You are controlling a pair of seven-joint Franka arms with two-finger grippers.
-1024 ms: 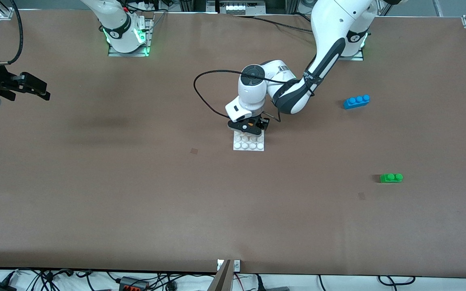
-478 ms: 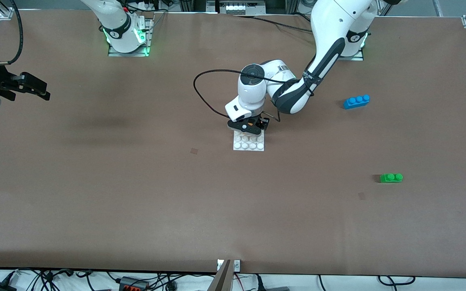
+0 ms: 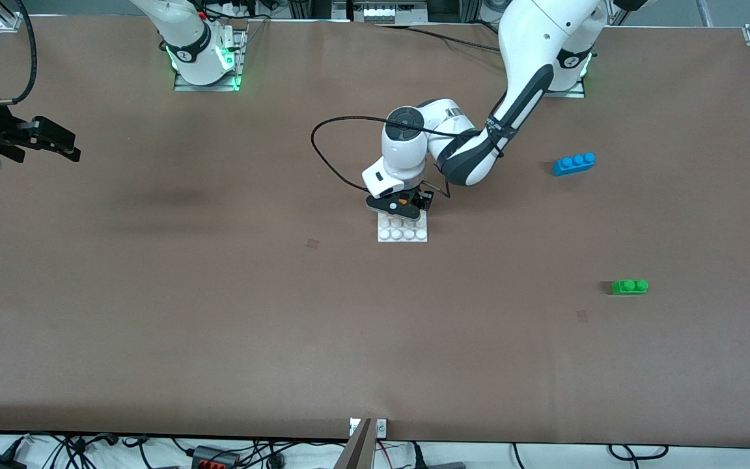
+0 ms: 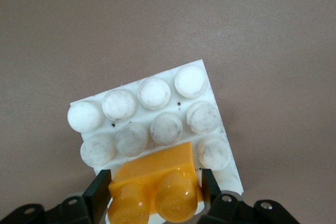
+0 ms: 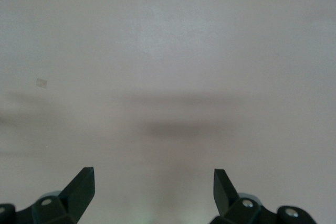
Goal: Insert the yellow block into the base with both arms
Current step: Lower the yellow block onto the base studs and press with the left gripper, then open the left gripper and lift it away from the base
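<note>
I need to open my left gripper, because the yellow block [image 4: 157, 174] sits down among the white base's studs.
The yellow block [image 4: 157, 174] sits between the fingers of my left gripper [image 4: 155, 190], which is shut on it. The block rests on the second row in from the edge of the white studded base [image 4: 153, 94], slightly tilted. In the front view the left gripper [image 3: 403, 203] is low over the base's [image 3: 403, 233] edge farthest from the front camera, and only a speck of the yellow block [image 3: 402, 201] shows. My right gripper [image 3: 62, 146] waits, open and empty, above the table at the right arm's end; in its wrist view [image 5: 154, 182] only bare table shows.
A blue three-stud brick [image 3: 574, 163] lies toward the left arm's end of the table. A green two-stud brick [image 3: 629, 286] lies nearer the front camera than the blue one. A black cable loops beside the left wrist [image 3: 323, 140].
The left gripper with the yellow block has shifted slightly, and the base has slid a little toward the left arm's end. The right arm has not moved.
</note>
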